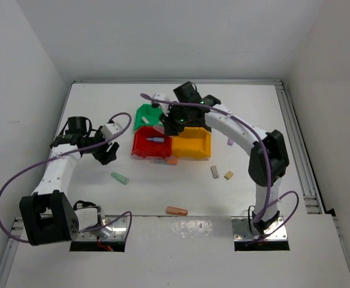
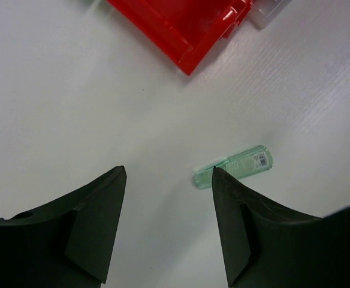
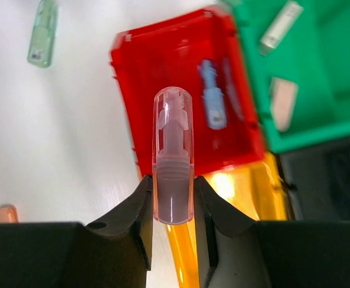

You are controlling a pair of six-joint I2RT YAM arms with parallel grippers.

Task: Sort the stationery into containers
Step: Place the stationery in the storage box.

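My right gripper should keep holding the clear pink stick, as it is still high, its held end over the red bin's edge beside the yellow bin (image 3: pixel 247 186). It should lower about 6 cm and move about 4 cm to the left first, then let go of the stick into the red bin.
My right gripper (image 3: pixel 172 178) is shut on a clear pink stick (image 3: pixel 173 150), which points up out of the jaws, and hovers over the joined containers (image 1: pixel 178 123). Below it lie the red bin (image 3: pixel 181 72) holding a blue piece (image 3: pixel 212 96), the green bin (image 3: pixel 325 66) with two pale pieces, the yellow bin (image 3: pixel 247 186) and the black bin (image 3: pixel 331 174). My left gripper (image 2: pixel 168 171) (image 1: pixel 106 153) stands open above bare table, left of the bins. A mint-green stick (image 2: pixel 235 166) lies just past its right fingertip, outside the jaws.
Loose on the table are an orange stick (image 1: pixel 176 210) near the front edge, another orange piece (image 1: pixel 172 161) against the red bin, a grey block (image 1: pixel 214 172), a tan block (image 1: pixel 228 175) and a pink piece (image 1: pixel 230 143) right of the yellow bin.
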